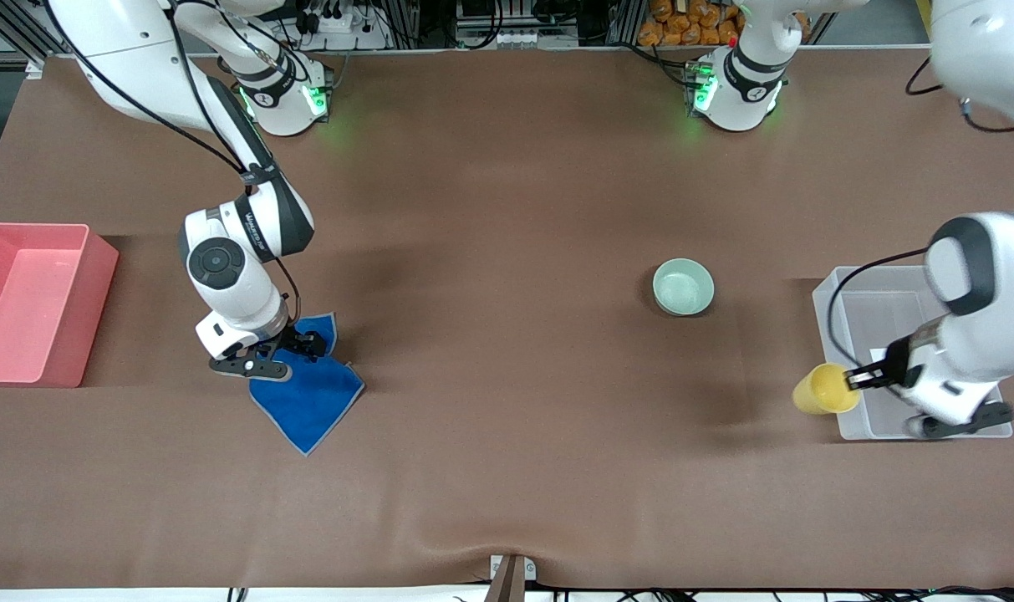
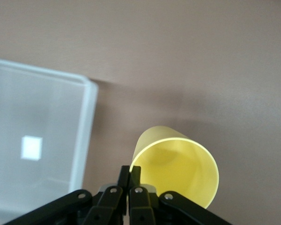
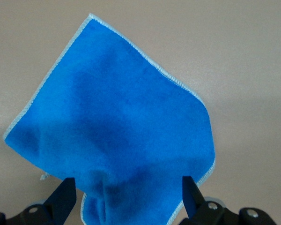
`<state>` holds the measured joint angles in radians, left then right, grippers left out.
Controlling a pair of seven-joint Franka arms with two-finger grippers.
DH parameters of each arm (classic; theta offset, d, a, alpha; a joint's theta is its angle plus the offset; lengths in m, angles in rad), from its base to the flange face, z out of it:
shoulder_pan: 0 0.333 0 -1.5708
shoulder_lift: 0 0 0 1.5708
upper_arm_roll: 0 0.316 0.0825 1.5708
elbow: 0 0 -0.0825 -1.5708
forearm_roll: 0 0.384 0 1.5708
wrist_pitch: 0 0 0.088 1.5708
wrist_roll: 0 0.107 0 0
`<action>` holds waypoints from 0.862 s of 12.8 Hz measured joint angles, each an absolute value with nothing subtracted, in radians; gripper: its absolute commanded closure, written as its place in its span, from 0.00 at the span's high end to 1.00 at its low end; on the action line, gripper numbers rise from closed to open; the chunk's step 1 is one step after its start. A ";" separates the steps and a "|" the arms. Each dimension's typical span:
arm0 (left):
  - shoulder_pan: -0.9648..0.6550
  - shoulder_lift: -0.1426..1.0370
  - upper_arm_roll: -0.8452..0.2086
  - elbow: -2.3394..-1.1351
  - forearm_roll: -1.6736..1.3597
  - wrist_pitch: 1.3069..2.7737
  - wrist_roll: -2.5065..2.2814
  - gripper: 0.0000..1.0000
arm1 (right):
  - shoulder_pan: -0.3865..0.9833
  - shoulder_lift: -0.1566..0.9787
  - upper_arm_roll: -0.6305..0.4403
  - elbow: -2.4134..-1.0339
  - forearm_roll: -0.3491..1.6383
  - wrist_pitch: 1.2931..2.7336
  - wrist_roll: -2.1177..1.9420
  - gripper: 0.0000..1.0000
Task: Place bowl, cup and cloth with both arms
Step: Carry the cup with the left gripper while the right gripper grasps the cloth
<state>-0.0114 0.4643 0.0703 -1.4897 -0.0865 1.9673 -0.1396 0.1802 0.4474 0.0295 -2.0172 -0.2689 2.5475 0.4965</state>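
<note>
I should grab the cloth's raised fold (image 3: 105,194) next with my right gripper. The blue cloth can then go in the pink bin.
The yellow cup (image 1: 824,390) hangs tilted beside the clear bin's corner, with my left gripper (image 1: 859,379) shut on its rim. In the left wrist view the two fingers pinch the cup (image 2: 178,164) wall at the left gripper (image 2: 131,176). The mint-green bowl (image 1: 683,286) stands alone on the table, toward the left arm's end. The blue cloth (image 1: 314,393) lies slightly rumpled toward the right arm's end. My right gripper (image 1: 285,347) is low over its edge and open. In the right wrist view the right gripper (image 3: 127,185) straddles a raised fold of the cloth (image 3: 126,117).
A clear plastic bin (image 1: 826,318) sits at the left arm's end of the table, its rim (image 2: 86,131) close to the cup. A pink bin (image 1: 97,276) stands at the right arm's end. Brown mat covers the table.
</note>
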 measured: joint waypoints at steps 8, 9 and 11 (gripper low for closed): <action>0.151 0.464 0.072 -1.479 -0.086 1.907 0.076 0.00 | 0.168 0.510 0.016 -2.129 -0.274 2.908 0.437 0.09; 0.172 0.480 0.072 -1.479 -0.086 1.908 0.109 0.00 | 0.168 0.509 0.016 -2.128 -0.274 2.911 0.437 0.03; 0.196 0.511 0.072 -1.478 -0.086 1.914 0.145 0.00 | 0.168 0.509 0.016 -2.128 -0.274 2.914 0.437 0.00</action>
